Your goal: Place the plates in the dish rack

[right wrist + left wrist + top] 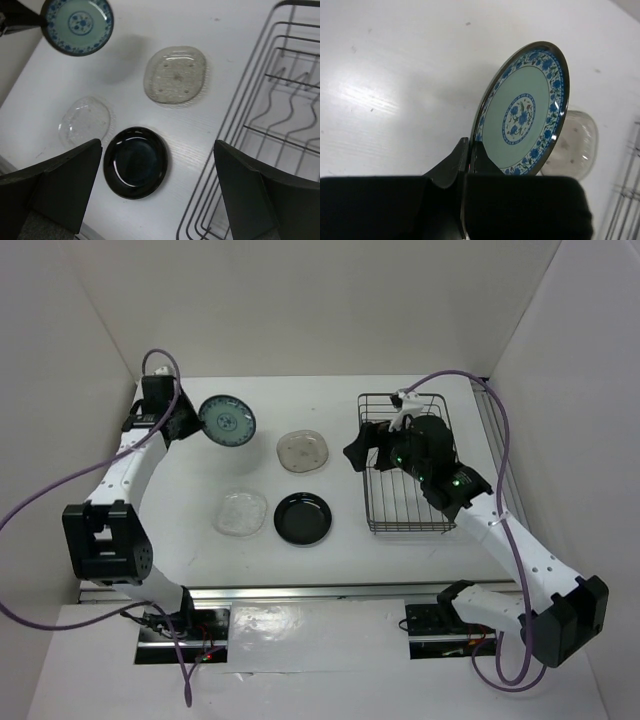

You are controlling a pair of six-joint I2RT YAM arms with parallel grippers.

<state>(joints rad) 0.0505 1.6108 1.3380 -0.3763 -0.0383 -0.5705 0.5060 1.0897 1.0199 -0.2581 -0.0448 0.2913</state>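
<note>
The plate should go edgewise into the rack, so I should next use my right gripper to grab the free rim of the teal-patterned plate (227,421), opposite my left gripper.
My left gripper (196,421) is shut on the rim of the teal-patterned plate (227,421) and holds it face up above the table's far left; the left wrist view shows the plate (522,112) clamped between the jaws of that gripper (469,156). The beige plate (303,450), the clear glass plate (240,512) and the black plate (303,518) lie flat on the table. My right gripper (365,445) is open and empty, hovering over the left edge of the wire dish rack (405,529). The right wrist view shows the black plate (136,162) below the right gripper (157,147).
The rack (280,100) holds no plates and has divider prongs inside. White walls enclose the table at the back and on both sides. The right wrist view also shows the beige plate (176,75) and the clear plate (85,120) left of the rack.
</note>
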